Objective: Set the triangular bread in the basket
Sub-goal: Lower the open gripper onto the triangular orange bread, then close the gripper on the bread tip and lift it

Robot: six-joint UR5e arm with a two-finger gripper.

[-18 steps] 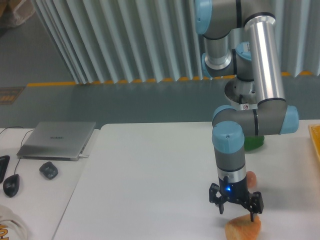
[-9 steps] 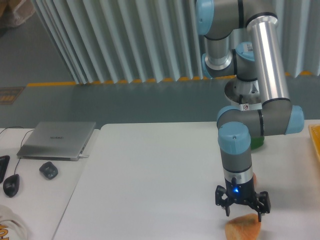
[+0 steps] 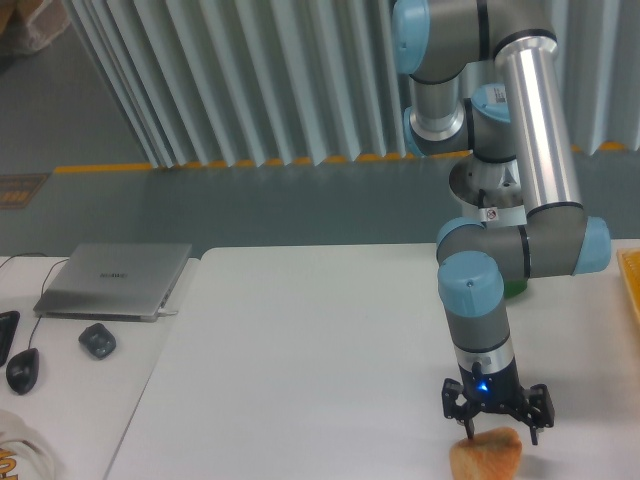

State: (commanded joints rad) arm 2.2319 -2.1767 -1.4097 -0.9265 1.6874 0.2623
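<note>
I will grab one of the corners of the triangular bread (image 3: 487, 456) with my gripper next, and then the bread goes in the basket (image 3: 631, 280).
The triangular bread (image 3: 487, 456), a golden-orange rough wedge, lies on the white table (image 3: 300, 350) at the bottom edge of the view, partly cut off by the frame. My gripper (image 3: 499, 432) hangs straight down over it, open, one finger on either side of the bread's top. Whether the fingertips touch the crust cannot be told. A thin yellow-orange sliver of the basket (image 3: 631, 280) shows at the right edge.
A green bell pepper (image 3: 516, 288) peeks out behind the arm's elbow. On the left side stand a closed laptop (image 3: 115, 279), a dark mouse (image 3: 97, 340) and a second mouse (image 3: 22, 369).
The gripper has moved right and down, from just left of and above the bread to straddling its top. The small egg behind the arm is now hidden.
</note>
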